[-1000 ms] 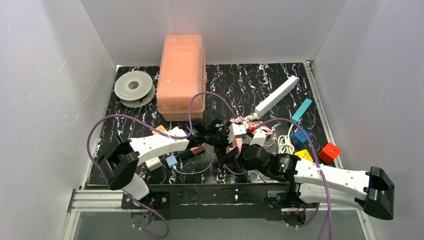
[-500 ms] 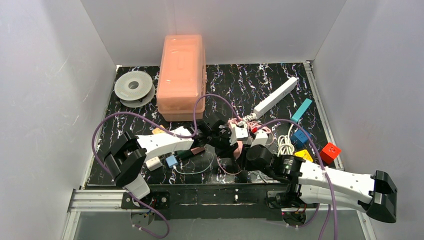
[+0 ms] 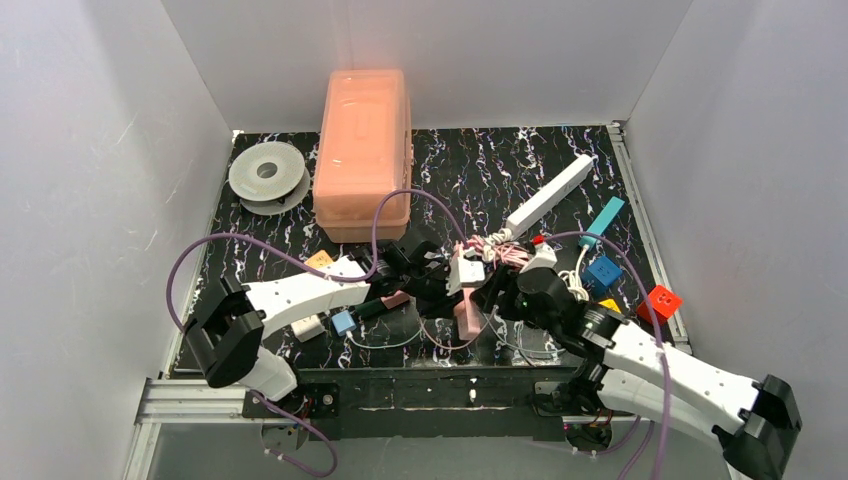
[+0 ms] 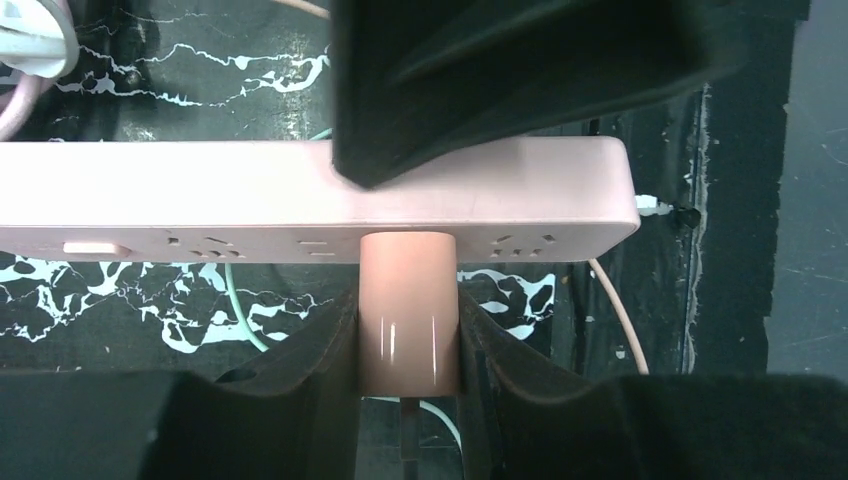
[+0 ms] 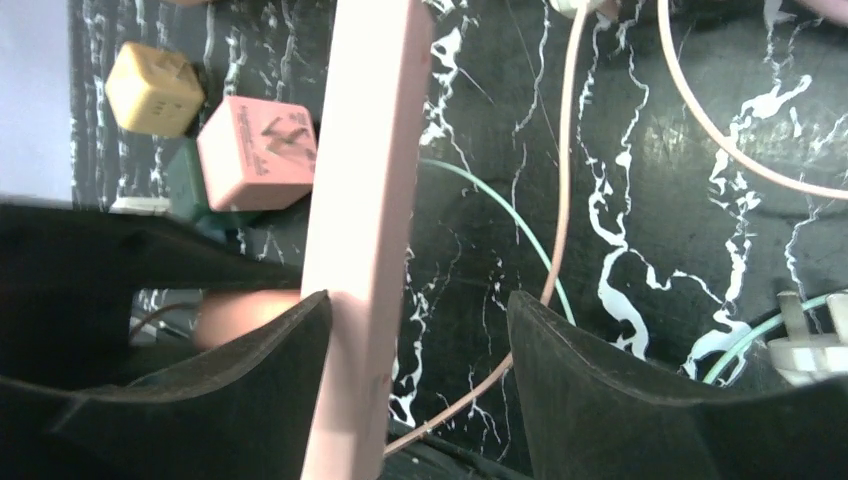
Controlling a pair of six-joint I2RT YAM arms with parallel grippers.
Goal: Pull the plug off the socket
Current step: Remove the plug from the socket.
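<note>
I should grab the power strip with my right gripper next, across its plug side and back beside the plug. Then my left gripper can pull the plug off.
The socket is a long pink power strip (image 4: 200,200), running across the left wrist view. A pink plug (image 4: 408,310) is seated in its face. My left gripper (image 4: 408,305) is shut on the plug, one finger on each side of it. In the right wrist view the strip (image 5: 365,150) stands on edge between the fingers of my right gripper (image 5: 418,300), which is open. Its left finger lies against the strip and its right finger stands well apart. From above, the strip (image 3: 466,318) lies between my left gripper (image 3: 437,290) and my right gripper (image 3: 492,292).
A salmon lidded box (image 3: 364,150) and a grey spool (image 3: 266,173) stand at the back left. A white power strip (image 3: 550,192) lies at the back right, with coiled cables by it. Coloured adapter cubes (image 3: 661,302) sit at the right, and a pink one (image 5: 258,152) beside the strip.
My left gripper has shut on the plug. My right gripper has opened off the pink strip, and the right arm has swung farther onto the table.
</note>
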